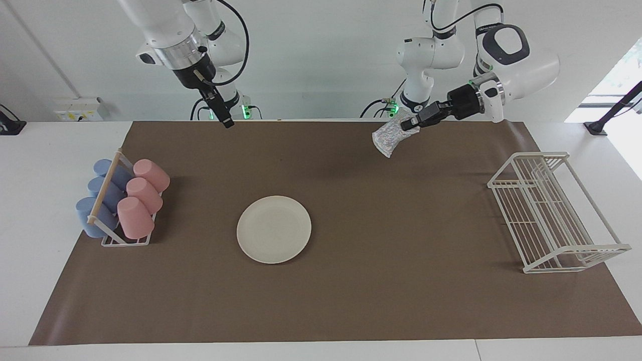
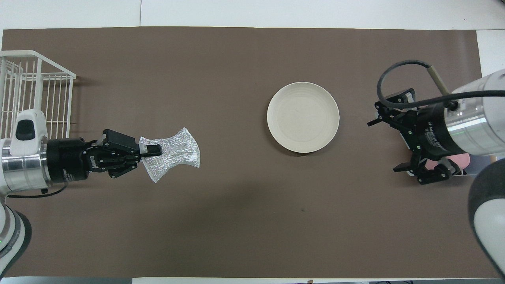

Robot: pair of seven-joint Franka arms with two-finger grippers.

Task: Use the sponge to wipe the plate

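Note:
The sponge has one edge already covered by my left gripper's fingers, so my right gripper should reach over and take hold of its loose flared end (image 2: 188,149).
The cream-white plate (image 1: 274,229) (image 2: 303,117) lies flat on the brown mat (image 1: 401,281), about midway along the table. My left gripper (image 1: 409,123) (image 2: 154,150) is raised and shut on one edge of the silvery glittery sponge (image 1: 387,137) (image 2: 175,153), which hangs from it. It is over the mat, between the wire rack and the plate. My right gripper (image 1: 226,120) (image 2: 383,145) is open and holds nothing, raised over the mat between the plate and the cup rack.
A white wire rack (image 1: 551,210) (image 2: 35,90) stands at the left arm's end of the mat. A rack of pink and blue cups (image 1: 123,200) lies at the right arm's end, mostly hidden under the right arm in the overhead view.

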